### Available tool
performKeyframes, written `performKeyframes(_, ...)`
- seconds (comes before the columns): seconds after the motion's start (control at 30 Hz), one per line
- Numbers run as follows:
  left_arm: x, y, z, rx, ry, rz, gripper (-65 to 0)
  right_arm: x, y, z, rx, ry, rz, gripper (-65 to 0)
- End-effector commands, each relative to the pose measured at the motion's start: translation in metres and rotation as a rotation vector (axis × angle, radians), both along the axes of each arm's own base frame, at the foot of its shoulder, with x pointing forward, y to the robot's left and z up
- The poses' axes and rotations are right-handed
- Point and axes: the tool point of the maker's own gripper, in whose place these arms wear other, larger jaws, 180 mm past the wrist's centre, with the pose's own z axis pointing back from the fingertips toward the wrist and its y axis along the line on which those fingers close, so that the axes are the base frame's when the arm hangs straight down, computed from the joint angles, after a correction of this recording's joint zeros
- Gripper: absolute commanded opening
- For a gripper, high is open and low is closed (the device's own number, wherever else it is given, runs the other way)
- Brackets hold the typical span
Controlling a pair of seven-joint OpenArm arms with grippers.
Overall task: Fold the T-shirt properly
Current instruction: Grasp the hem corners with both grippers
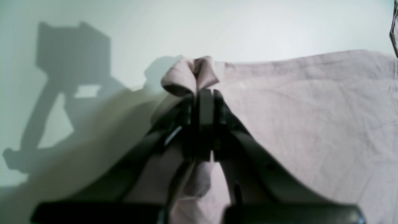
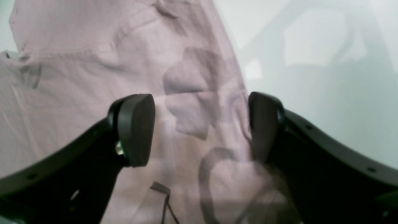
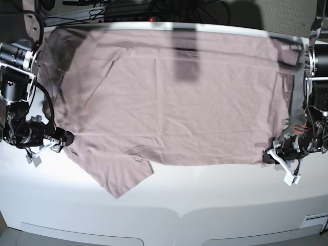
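Note:
Both fingers of my right gripper reach the cloth on either side of the piece at the T-shirt's edge, beside the white table. It is time to close, as they would catch the T-shirt (image 2: pixel 77 77) now.
The dusty pink T-shirt (image 3: pixel 174 102) lies spread flat across most of the white table, one sleeve (image 3: pixel 123 177) pointing toward the front left. At the shirt's right edge in the base view, my left gripper (image 3: pixel 267 156) is shut on the cloth. The left wrist view shows its jaws (image 1: pixel 205 96) pinching a small bunched fold of the T-shirt (image 1: pixel 191 76). My right gripper (image 3: pixel 66 138) is at the shirt's left edge. In the right wrist view it (image 2: pixel 200 124) stands open just above the T-shirt (image 2: pixel 77 77), its pads (image 2: pixel 136 129) wide apart and holding nothing.
Bare white table (image 3: pixel 205 205) runs along the front of the shirt, with the table's front edge below it. Dark cables and equipment (image 3: pixel 154 7) sit behind the back edge. Both arm bases stand at the table's left and right sides.

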Motion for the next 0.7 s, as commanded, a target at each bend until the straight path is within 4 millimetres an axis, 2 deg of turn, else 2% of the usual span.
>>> performKeyframes(0.0, 0.020, 0.005, 0.027, -0.010, -0.080, 0.010, -65.0, 0.019, -0.007, 0.024, 0.002, -0.076, -0.009, -20.5)
performKeyframes(0.1, 0.020, 0.005, 0.027, -0.009, -0.080, 0.010, -65.0, 0.022, -0.007, 0.026, 0.005, -0.086, -0.011, -20.6)
performKeyframes(0.17, 0.020, 0.005, 0.027, -0.009, -0.080, 0.010, -65.0, 0.023, -0.005, 0.028, 0.020, -0.096, -0.016, -24.9)
performKeyframes(0.23, 0.020, 0.005, 0.027, -0.009, -0.080, 0.010, -65.0, 0.024, -0.005, 0.029, 0.020, -0.102, -0.018, -36.0)
performKeyframes(0.37, 0.020, 0.005, 0.027, -0.009, -0.080, 0.009, -65.0, 0.026, -0.006, 0.030, 0.020, -0.114, -0.023, -64.5)
performKeyframes(0.67, 0.020, 0.006, 0.027, -0.009, -0.082, 0.010, -65.0, 0.032, -0.007, 0.035, 0.019, -0.147, -0.034, -65.0)
